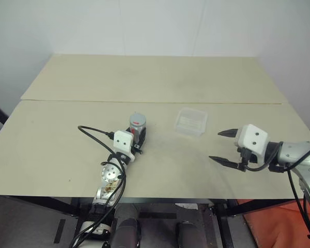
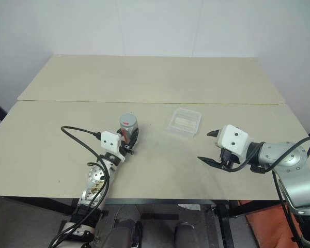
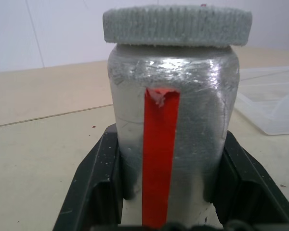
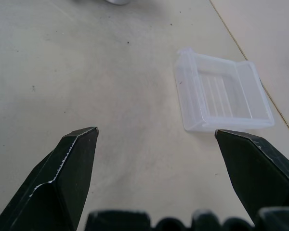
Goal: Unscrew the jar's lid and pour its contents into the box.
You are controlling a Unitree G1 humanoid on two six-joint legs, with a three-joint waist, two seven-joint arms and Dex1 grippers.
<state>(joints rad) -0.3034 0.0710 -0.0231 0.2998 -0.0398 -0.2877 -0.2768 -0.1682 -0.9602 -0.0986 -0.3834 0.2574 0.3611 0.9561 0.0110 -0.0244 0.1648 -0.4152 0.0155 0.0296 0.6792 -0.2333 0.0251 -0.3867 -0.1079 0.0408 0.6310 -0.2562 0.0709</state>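
Note:
My right gripper next needs to grab the grey lid by its rim [image 1: 137, 120] to unscrew it, because my left gripper's black fingers fill both sides of the jar's lower body.
The silver-grey jar [image 1: 137, 125] stands upright on the table, left of centre, with a red strip down its side [image 3: 159, 159]. Its grey lid [image 3: 177, 24] sits on top. My left gripper [image 1: 136, 136] is shut on the jar, its black fingers [image 3: 103, 178] pressed against both sides of the lower body. The clear plastic box [image 1: 190, 122] lies to the jar's right, a little farther back. My right gripper [image 1: 217, 145] hovers open to the right of and nearer than the box, pointing toward the jar, with nothing between its fingers [image 4: 72, 163].
The pale tabletop [image 1: 160, 77] has a seam [image 1: 67, 101] running across behind the jar and box. A white wall rises behind it. A black cable [image 1: 95, 133] loops off my left wrist. The near table edge [image 1: 196, 198] lies just below both arms.

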